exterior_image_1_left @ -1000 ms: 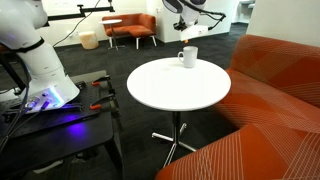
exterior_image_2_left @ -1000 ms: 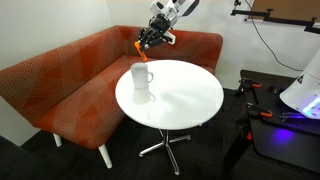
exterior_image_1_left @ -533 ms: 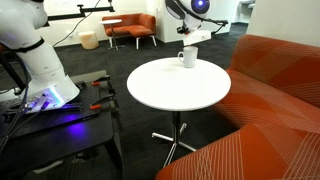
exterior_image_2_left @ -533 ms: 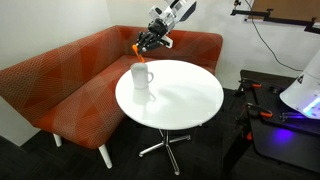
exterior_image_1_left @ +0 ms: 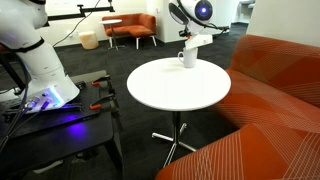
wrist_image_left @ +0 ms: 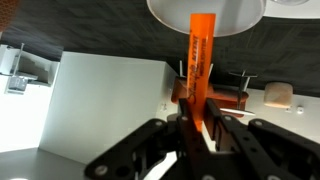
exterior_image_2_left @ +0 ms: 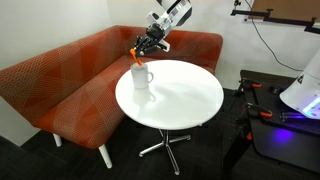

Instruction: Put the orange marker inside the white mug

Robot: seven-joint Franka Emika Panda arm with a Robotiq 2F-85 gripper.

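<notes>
The orange marker's loose end reaches past the edge of the white mug's rim, inside the mug's opening, so it is now time to release the orange marker.
The white mug (exterior_image_2_left: 140, 77) stands upright near the edge of the round white table (exterior_image_2_left: 185, 100); it also shows in an exterior view (exterior_image_1_left: 188, 58). My gripper (exterior_image_2_left: 148, 46) hovers just above the mug, tilted, and is shut on the orange marker (exterior_image_2_left: 137, 57), whose free end points down at the mug's opening. In the wrist view the marker (wrist_image_left: 199, 60) runs from between my fingers (wrist_image_left: 198, 128) to the mug's white rim (wrist_image_left: 206, 14). In an exterior view the gripper (exterior_image_1_left: 193, 40) is right over the mug, and the marker is too small to make out there.
An orange sofa (exterior_image_2_left: 70, 80) curves round the table behind the mug and also shows in an exterior view (exterior_image_1_left: 270, 95). The robot's base and a black cart (exterior_image_1_left: 50, 105) stand beside the table. An orange armchair (exterior_image_1_left: 130, 28) is far back.
My gripper with the marker has moved a little down and closer over the mug. The mug has not moved.
</notes>
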